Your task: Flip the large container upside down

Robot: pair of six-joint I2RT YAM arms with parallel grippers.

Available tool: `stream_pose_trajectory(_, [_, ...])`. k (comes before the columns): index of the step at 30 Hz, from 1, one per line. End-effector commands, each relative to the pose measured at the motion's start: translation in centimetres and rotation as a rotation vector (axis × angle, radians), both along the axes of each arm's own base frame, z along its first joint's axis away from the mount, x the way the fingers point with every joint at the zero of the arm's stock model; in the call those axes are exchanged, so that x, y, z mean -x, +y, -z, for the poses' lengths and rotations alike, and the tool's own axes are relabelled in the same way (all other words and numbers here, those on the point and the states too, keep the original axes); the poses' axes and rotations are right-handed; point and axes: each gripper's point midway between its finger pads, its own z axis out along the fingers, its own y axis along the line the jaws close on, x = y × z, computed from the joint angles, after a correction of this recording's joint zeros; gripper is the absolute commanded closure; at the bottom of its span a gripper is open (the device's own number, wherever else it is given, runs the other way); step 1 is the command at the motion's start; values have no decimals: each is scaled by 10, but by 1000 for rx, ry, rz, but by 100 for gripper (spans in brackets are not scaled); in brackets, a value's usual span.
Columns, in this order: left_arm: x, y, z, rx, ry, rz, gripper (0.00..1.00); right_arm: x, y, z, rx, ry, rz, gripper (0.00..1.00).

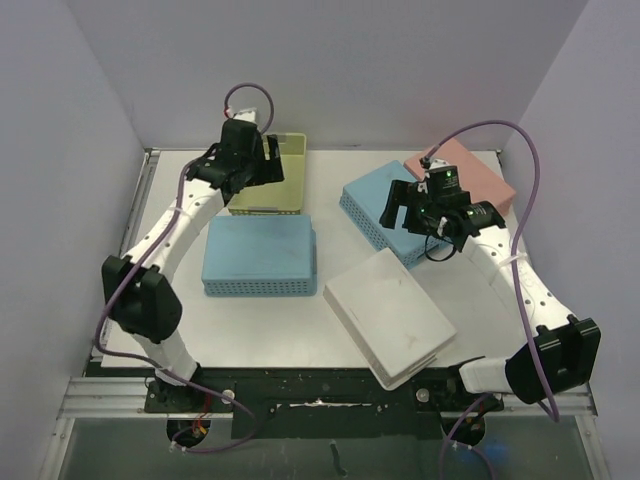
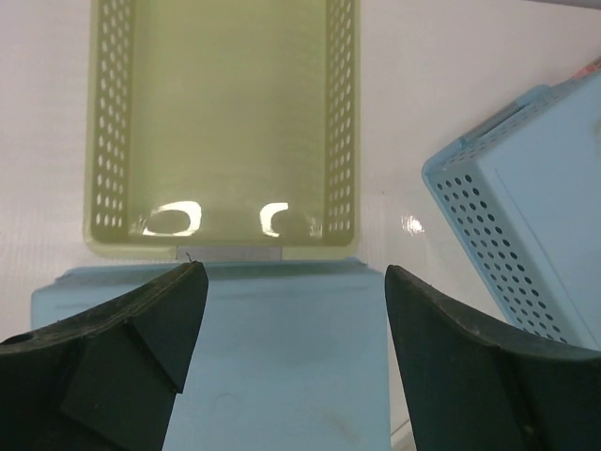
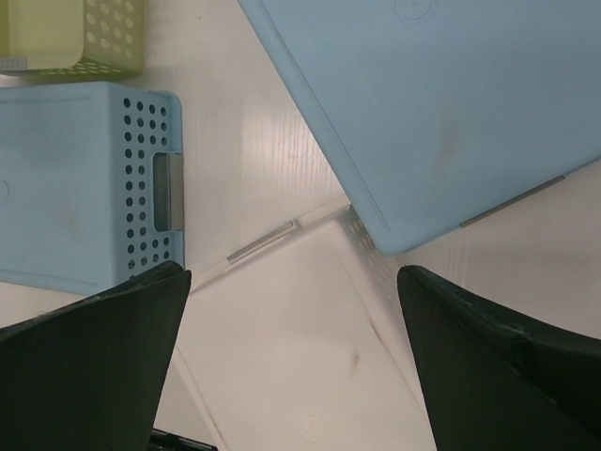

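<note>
The yellow-green basket needs to be turned upside down, so my left gripper should grab it next by its long side rim facing the pink container (image 2: 353, 92).
A yellow-green perforated basket (image 1: 272, 180) stands upright and empty at the back left; in the left wrist view (image 2: 225, 122) its open inside shows. My left gripper (image 1: 257, 170) (image 2: 293, 282) is open and empty. It hovers above the near end of that basket and the far edge of a blue upside-down basket (image 1: 258, 255) (image 2: 225, 366). My right gripper (image 1: 420, 222) (image 3: 293, 282) is open and empty, held above a white upside-down container (image 1: 390, 315) (image 3: 310, 366) and the corner of a second blue upside-down basket (image 1: 375, 205) (image 3: 451, 103).
A pink upside-down container (image 1: 470, 170) lies at the back right, partly under the second blue basket. The white container overhangs the table's near edge (image 1: 300, 370). Grey walls close the back and both sides.
</note>
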Motion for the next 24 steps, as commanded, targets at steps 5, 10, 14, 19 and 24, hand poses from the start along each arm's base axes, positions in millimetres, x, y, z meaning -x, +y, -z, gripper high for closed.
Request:
stream_pose_trajectory(5, [-89, -47, 15, 33, -17, 90, 25, -1, -5, -15, 23, -53, 30, 0])
stream_pose_trajectory(10, [-123, -75, 56, 15, 43, 142, 27, -3, -14, -17, 66, -48, 51, 0])
stream_pose_trajectory(14, [-135, -87, 88, 6, 77, 158, 28, -5, -20, -13, 84, -43, 70, 0])
stream_pose_trajectory(19, [-140, -89, 123, -28, 109, 178, 30, -13, -18, -9, 84, -36, 69, 0])
stream_pose_trajectory(24, [-140, -92, 143, -24, 138, 218, 48, -24, -12, -13, 78, -45, 59, 0])
